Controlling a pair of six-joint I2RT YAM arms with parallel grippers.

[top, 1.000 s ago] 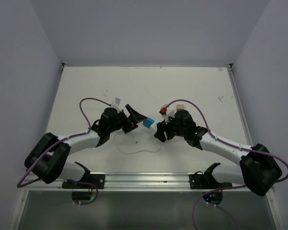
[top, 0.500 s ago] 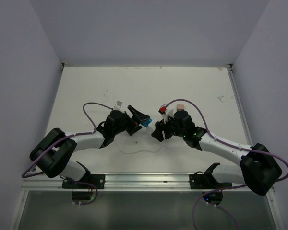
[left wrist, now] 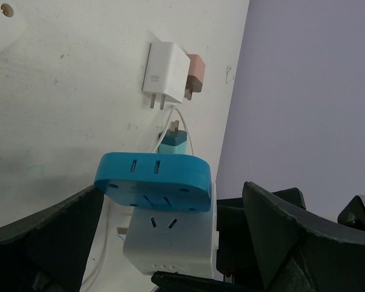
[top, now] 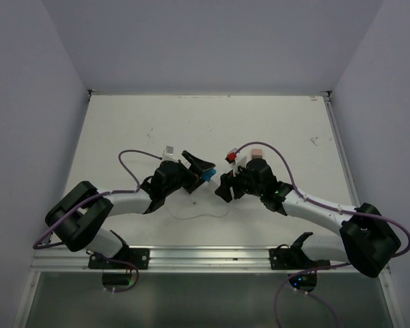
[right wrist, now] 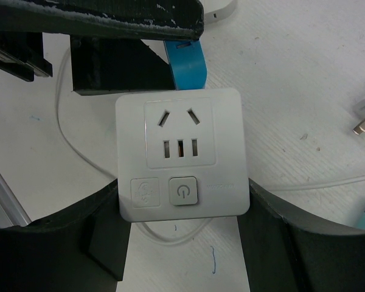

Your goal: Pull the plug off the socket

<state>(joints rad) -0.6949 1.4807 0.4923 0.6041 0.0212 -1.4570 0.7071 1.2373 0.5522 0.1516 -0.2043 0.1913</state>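
My left gripper's near finger reaches across the blue plug (top: 208, 177), nearly level with the plug's far edge, so my left gripper closes on the plug next.
A blue plug (left wrist: 153, 180) sits plugged into a white socket block (left wrist: 170, 240). My left gripper (left wrist: 173, 188) is open, and its dark fingers (left wrist: 42, 237) stand on either side of the blue plug without closing on it. My right gripper (right wrist: 182, 188) is shut on the white socket (right wrist: 181, 161), pinching its two sides. The blue plug (right wrist: 185, 64) sticks out beyond the socket's far edge. From above, the blue plug (top: 208, 177) shows between the left gripper (top: 199, 167) and the right gripper (top: 222, 186), and the socket is mostly hidden under the right gripper.
A white charger (left wrist: 164, 76) and a pink plug (left wrist: 196, 76) lie side by side on the white table (top: 157, 123). A small teal plug (left wrist: 173, 143) with a thin white cable (top: 198, 213) lies near the arms. A red and black camera mount (top: 231, 158) sits on the right gripper.
My left arm has reached to the right, bringing its open jaws around the blue plug. The right arm has held the socket almost still.
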